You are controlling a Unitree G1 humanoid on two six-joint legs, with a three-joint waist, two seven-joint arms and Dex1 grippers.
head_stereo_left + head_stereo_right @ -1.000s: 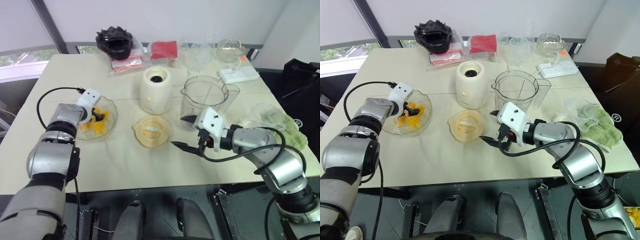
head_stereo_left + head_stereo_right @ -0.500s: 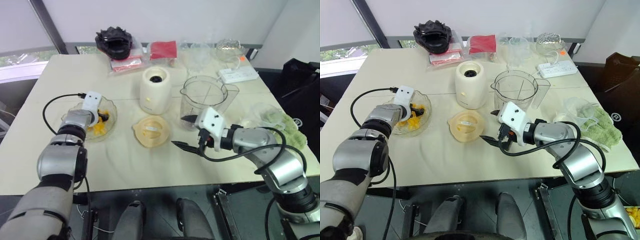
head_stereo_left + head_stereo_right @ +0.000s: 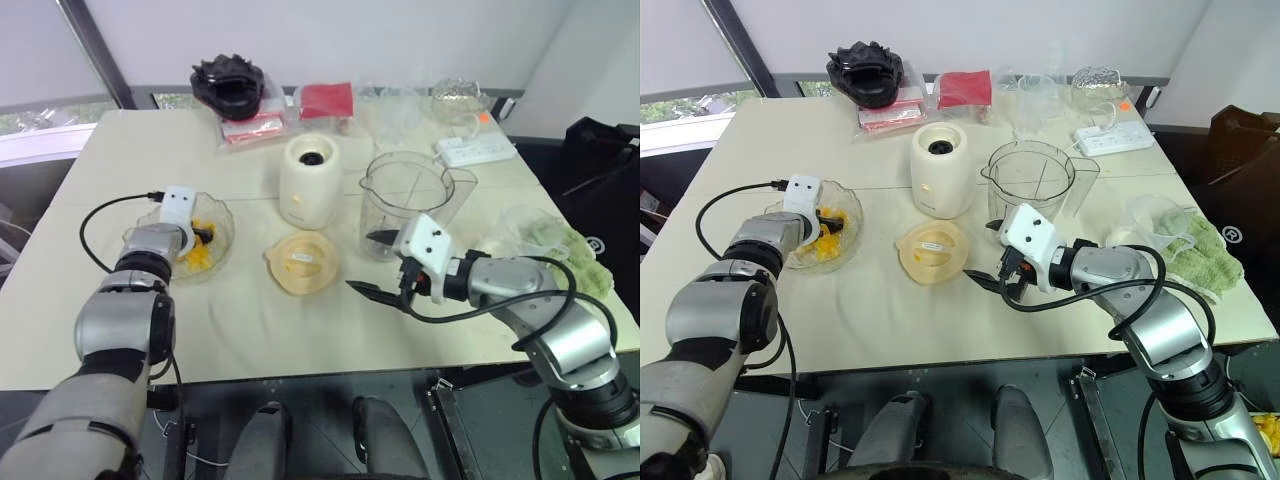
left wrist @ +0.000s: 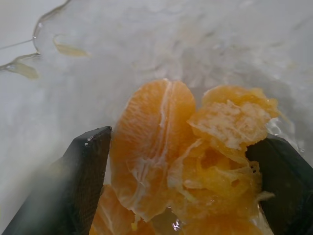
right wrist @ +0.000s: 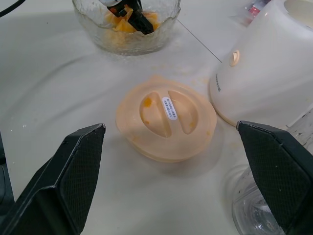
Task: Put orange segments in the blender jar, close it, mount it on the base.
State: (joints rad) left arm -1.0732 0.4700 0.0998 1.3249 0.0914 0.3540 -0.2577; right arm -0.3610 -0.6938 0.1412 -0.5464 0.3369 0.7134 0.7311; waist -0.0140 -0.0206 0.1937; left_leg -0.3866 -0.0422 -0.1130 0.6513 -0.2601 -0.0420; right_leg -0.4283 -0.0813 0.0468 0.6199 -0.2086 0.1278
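The fingers of my left gripper sit beside the piled orange segments in the dish and closing now would catch the segments, so my left gripper closes next.
The orange segments lie piled in a wavy-edged glass dish at the table's left. My left gripper reaches down into that dish, open, with one black finger on each side of the pile. The clear blender jar stands uncovered right of the middle, apart from the cream base, which is just to its left. The cream lid lies flat in front of the base. My right gripper hovers open and holding nothing, in front of the jar and just right of the lid.
Along the far edge sit a black object, a red packet, clear bowls and a white power strip. A clear bowl and a green cloth lie at the right edge.
My left wrist has rolled while staying in the dish over the segments. The right arm has kept still.
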